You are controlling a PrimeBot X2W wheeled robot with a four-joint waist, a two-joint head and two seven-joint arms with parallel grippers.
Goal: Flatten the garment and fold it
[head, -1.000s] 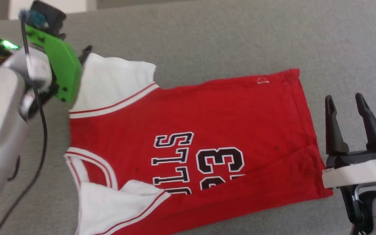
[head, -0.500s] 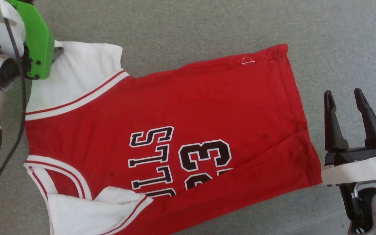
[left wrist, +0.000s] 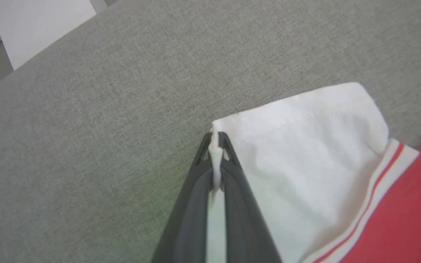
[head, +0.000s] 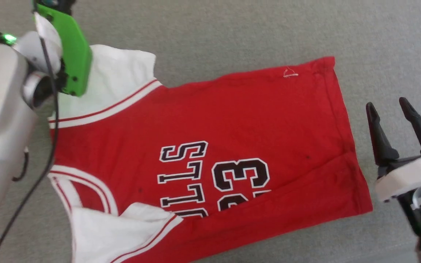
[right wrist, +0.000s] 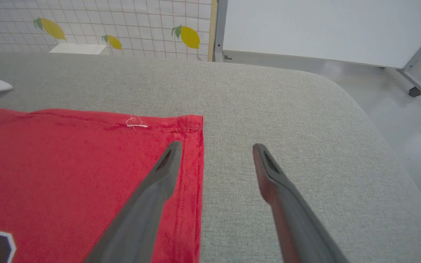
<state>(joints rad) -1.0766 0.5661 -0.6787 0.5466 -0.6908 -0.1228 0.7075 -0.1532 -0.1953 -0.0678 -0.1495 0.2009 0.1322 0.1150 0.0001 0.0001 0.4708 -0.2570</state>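
Note:
I need to pinch the red shirt by its hem edge (head: 348, 127) (right wrist: 200, 175) with my right gripper, because the cloth ends free there.
The garment (head: 232, 120), red with white sleeves and black lettering, lies spread on a grey cushion, collar to the left and hem to the right. Its lower edge is folded over the number, and the near sleeve (head: 122, 230) is folded inward. My left gripper (left wrist: 216, 140) is shut on the corner of the far white sleeve (left wrist: 305, 153), with a pinch of cloth between the fingertips. In the head view its green wrist mount (head: 71, 54) hides the fingers. My right gripper (head: 386, 103) is open beside the hem; in its wrist view it (right wrist: 217, 145) straddles the hem's far corner (right wrist: 192, 124).
The grey cushion (head: 232, 33) carries the shirt. Its rounded right edge drops to a pale floor (right wrist: 415, 120). A white board (right wrist: 323, 25) and a tiled wall with lemon prints (right wrist: 86, 22) stand behind. A black cable (head: 46, 146) hangs along my left arm.
My left gripper has shut on the far sleeve's corner. The head camera shifted, so the shirt sits differently in view. The right gripper tilted slightly and stays open.

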